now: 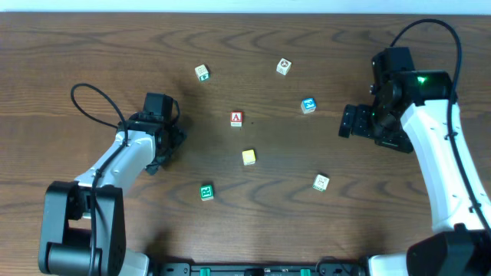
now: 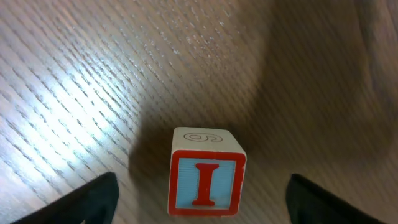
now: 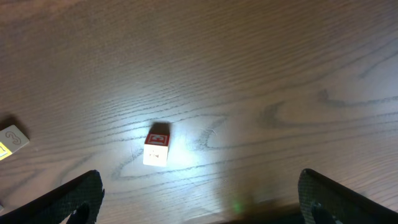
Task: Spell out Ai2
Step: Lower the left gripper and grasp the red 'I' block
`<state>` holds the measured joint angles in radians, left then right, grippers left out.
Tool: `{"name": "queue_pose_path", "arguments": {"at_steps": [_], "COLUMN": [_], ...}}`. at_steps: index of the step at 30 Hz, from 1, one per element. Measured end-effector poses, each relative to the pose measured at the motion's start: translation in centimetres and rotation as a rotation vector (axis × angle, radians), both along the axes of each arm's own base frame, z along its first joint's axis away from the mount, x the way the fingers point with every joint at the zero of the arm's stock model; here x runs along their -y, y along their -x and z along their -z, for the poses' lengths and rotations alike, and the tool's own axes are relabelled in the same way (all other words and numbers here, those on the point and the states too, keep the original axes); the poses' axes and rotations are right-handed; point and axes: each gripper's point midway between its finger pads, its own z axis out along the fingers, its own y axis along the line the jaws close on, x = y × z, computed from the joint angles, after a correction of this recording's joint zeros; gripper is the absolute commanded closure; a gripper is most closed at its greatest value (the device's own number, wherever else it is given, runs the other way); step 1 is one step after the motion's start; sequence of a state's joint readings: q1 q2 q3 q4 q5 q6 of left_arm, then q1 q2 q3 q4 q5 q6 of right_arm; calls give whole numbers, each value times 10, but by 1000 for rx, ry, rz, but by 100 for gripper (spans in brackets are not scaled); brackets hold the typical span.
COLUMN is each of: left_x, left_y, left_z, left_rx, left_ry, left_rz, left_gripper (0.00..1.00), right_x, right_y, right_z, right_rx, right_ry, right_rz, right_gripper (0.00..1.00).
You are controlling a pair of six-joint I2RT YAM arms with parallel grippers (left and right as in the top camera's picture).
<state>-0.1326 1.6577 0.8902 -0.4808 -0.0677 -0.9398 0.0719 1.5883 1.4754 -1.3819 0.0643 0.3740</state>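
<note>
My left gripper's fingers both reach down near the wood on either side of the block's red-bordered side [image 2: 206, 183], so now it closes on the I block.
In the left wrist view a block with a red letter I on light blue [image 2: 207, 184] stands on the wood between my left gripper's [image 2: 200, 198] open fingers, touching neither. In the overhead view the left gripper [image 1: 167, 142] hides this block. A red-and-white A block [image 1: 236, 118] lies at the table's middle, and the pale block at the front right shows in the right wrist view [image 3: 157, 144]. My right gripper [image 1: 347, 123] is open and empty at the right, well away from the A block; its fingers frame bare wood [image 3: 199, 196]. I cannot tell which block carries a 2.
Other blocks are scattered around: yellow [image 1: 248, 156], green [image 1: 206, 192], blue [image 1: 308, 105], a pale one at the back left [image 1: 202, 73], another at the back [image 1: 284, 67], and one at the front right [image 1: 321, 182].
</note>
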Motion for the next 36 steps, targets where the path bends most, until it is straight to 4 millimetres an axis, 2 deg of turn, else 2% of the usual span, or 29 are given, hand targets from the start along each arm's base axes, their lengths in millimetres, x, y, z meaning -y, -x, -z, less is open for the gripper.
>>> {"name": "queue_pose_path", "arguments": {"at_steps": [3,9,11,14,18,29,36], "left_x": [-1,-2,-2,-2,-2,-3,-2], "left_y": [-3,-3,-3,-3,-3,-4,-4], "left_z": [0,-1,-1,-1,-1,-1,-1], "left_rx": [11,13,14,14,14,14,7], "left_ry": [-4,-12,-12,-14,-16,-23,-41], "left_rz": [-3,-6,-8,-2,0,20,113], "left_gripper": [35,42,48,50,62,71,78], "right_x": [0,0,0,0,0,-3,-4], "right_y": [-1,-2,-1,1,5,0,-5], "right_z": [0,1,3,11,20,20,20], "right_rx": [3,7,2,-11,-29,-7,11], "right_ry": [0,0,0,1,2,-16,-24], "right_rz": [0,0,0,0,0,0,-1], "right_gripper": [1,1,1,1,1,1,1]}}
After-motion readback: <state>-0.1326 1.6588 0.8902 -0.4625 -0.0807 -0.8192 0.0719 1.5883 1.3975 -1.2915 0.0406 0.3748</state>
